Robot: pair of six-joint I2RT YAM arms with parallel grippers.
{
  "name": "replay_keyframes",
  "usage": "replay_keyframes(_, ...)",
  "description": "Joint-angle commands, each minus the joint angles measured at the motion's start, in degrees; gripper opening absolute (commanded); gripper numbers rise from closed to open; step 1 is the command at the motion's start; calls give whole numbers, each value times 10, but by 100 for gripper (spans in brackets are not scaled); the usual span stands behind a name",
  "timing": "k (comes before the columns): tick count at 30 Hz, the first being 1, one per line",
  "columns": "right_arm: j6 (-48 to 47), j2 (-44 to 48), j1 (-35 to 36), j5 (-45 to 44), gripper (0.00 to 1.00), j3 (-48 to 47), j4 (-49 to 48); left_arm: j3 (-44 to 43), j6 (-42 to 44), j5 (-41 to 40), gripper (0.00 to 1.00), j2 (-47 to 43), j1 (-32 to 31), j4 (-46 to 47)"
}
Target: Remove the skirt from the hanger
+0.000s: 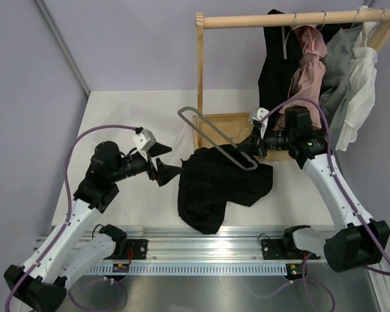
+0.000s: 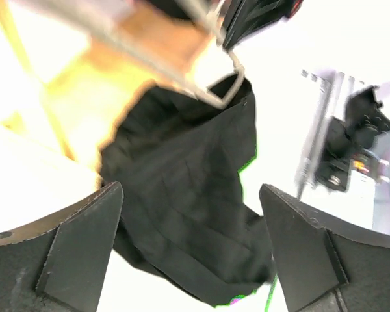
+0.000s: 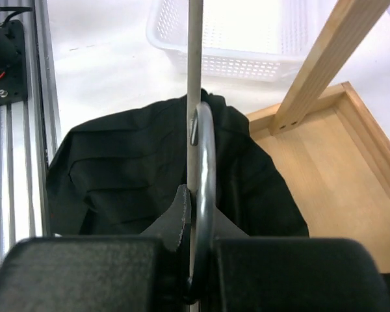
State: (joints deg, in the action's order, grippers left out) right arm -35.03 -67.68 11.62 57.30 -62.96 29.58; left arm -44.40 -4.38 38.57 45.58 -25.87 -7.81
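The hanger's hook should stay free to hang. My left gripper will reach the grey hanger (image 1: 208,133) and grab the hanger's end away from my right gripper.
The black skirt (image 1: 221,185) lies in a loose heap on the table. The grey hanger (image 1: 208,133) is held nearly flat above it, its right end over the skirt's upper edge. My right gripper (image 1: 250,148) is shut on the hanger's rod. In the right wrist view the jaws (image 3: 198,195) clamp the grey rod (image 3: 205,156) above the skirt (image 3: 117,175). My left gripper (image 1: 171,170) is open and empty, just left of the skirt. In the left wrist view the skirt (image 2: 188,195) fills the gap between the spread fingers (image 2: 71,240), and the hanger's end (image 2: 224,94) shows above.
A wooden clothes rack (image 1: 299,18) stands at the back right with black (image 1: 279,58), pink (image 1: 309,65), grey (image 1: 338,71) and white (image 1: 361,84) garments. Its wooden base tray (image 1: 224,123) lies under the hanger. A white basket (image 3: 247,32) shows in the right wrist view. A metal rail (image 1: 201,247) runs along the near edge.
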Motion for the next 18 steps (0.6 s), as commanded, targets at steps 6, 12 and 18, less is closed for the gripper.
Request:
replay_keyframes(6, -284, -39, 8, -60, 0, -138, 281, 6, 168, -71, 99, -75, 0, -13)
replay_keyframes(12, -438, -48, 30, -94, 0, -172, 395, 27, 199, -37, 99, -66, 1, 65)
replay_keyframes(18, -447, -36, 89, -140, 0, -137, 365, -10, 206, 0, 99, -29, 1, 50)
